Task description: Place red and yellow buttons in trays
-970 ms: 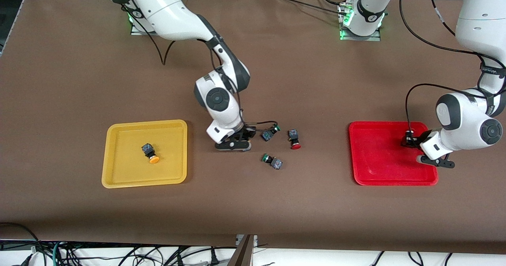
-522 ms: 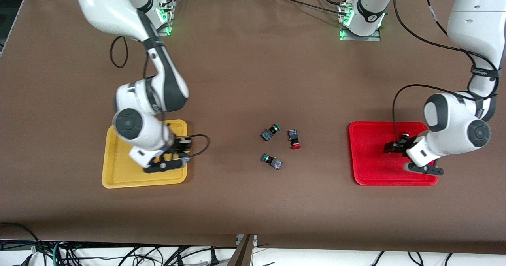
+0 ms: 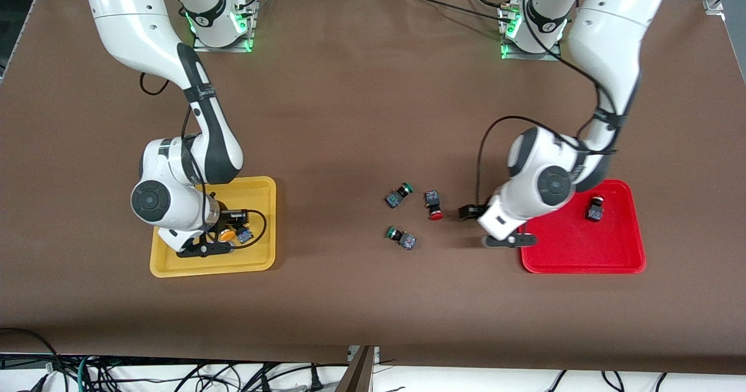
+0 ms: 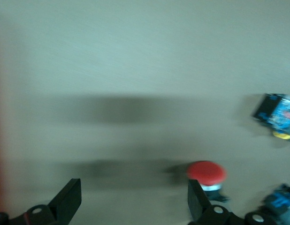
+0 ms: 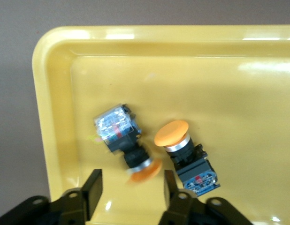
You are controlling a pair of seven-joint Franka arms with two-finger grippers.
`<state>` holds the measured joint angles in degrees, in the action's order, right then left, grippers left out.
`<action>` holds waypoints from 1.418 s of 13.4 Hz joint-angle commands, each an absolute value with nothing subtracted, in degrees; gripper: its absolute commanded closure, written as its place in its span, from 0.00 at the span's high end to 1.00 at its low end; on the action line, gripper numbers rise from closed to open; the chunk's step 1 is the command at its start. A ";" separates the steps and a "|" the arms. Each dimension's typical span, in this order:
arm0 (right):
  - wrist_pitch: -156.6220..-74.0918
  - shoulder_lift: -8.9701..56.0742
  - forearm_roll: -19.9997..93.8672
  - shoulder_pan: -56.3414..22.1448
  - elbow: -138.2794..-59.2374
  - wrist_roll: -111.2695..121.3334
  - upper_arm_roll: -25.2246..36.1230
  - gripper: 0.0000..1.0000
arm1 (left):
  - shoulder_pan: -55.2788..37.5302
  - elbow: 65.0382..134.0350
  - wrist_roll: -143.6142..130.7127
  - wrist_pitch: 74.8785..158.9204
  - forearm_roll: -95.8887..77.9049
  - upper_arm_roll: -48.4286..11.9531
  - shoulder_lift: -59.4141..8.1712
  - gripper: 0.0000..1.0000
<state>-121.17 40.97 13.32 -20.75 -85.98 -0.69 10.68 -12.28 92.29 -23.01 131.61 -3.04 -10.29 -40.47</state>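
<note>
My left gripper is going to pick up the red button next by the dark body behind its cap point(image 3: 432, 200) and set it into the red tray point(image 3: 583, 255).
The yellow tray point(image 3: 263, 186) holds two yellow buttons; in the front view one point(image 3: 228, 236) shows beside my right gripper point(image 3: 213, 236). In the right wrist view both lie in the tray point(image 5: 56, 93), one point(image 5: 118, 130) with its cap between my open fingers, the other point(image 5: 185, 152) beside it. My right gripper point(image 5: 132, 194) is open just above them. The red tray point(image 3: 583, 255) holds one red button point(image 3: 594, 210). The other red button point(image 3: 433, 204) lies on the table. My left gripper point(image 3: 488, 226) is open and empty between it and the red tray; it point(image 4: 133, 201) has that button point(image 4: 207, 172) by one finger.
Two green-capped switches lie by the red button on the table, one point(image 3: 398, 196) farther from the front camera, one point(image 3: 401, 237) nearer. They also show in the left wrist view point(image 4: 276, 112) point(image 4: 282, 199). Brown table cover all round.
My right gripper moved from the table's middle to the yellow tray and let go a second yellow button. My left gripper left a red button in the red tray and moved toward the middle.
</note>
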 commanded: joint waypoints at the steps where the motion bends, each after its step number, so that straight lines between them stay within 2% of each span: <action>1: -120.68 37.37 15.65 -21.88 -85.87 -4.27 9.93 0.99 | -15.72 88.95 -27.67 132.27 -2.20 -9.23 -43.59 1.00; 3: -118.84 34.03 14.86 -24.77 -85.87 -8.25 10.28 0.99 | -17.74 89.03 -28.47 133.76 -2.20 -9.05 -44.29 1.00; 6: -109.03 24.39 12.23 -25.23 -86.13 -11.68 10.37 0.99 | -20.12 89.21 -32.34 136.22 -2.02 -8.62 -45.79 1.00; 7: -104.37 20.08 10.30 -25.22 -86.39 -11.95 10.63 1.00 | -20.56 89.47 -32.43 136.67 -1.67 -8.53 -45.88 0.80; 8: -100.41 16.04 8.37 -25.22 -86.74 -11.95 10.98 1.00 | -20.57 89.65 -32.69 136.67 -0.97 -8.53 -45.79 0.47; 10: -93.55 9.52 5.99 -24.53 -87.36 -11.26 11.34 1.00 | -20.57 89.91 -34.70 136.58 -0.35 -8.53 -45.70 0.00; 12: -90.97 2.50 5.28 -19.63 -92.26 -9.42 9.60 1.00 | -20.22 89.82 -35.42 135.62 -0.35 -8.53 -44.83 0.00; 14: -90.70 -2.79 4.92 -10.07 -96.83 -5.46 2.24 1.00 | -18.29 89.30 -33.94 130.90 -0.18 -8.44 -42.81 0.00; 15: -91.23 -4.03 4.14 -7.93 -98.51 -4.84 0.63 1.00 | -16.89 89.30 -31.23 129.04 0.61 -8.26 -41.15 0.00; 19: -93.78 -2.73 1.23 -7.91 -98.35 -3.17 0.18 1.00 | -5.22 89.82 -10.51 121.04 0.97 -8.35 -36.40 0.00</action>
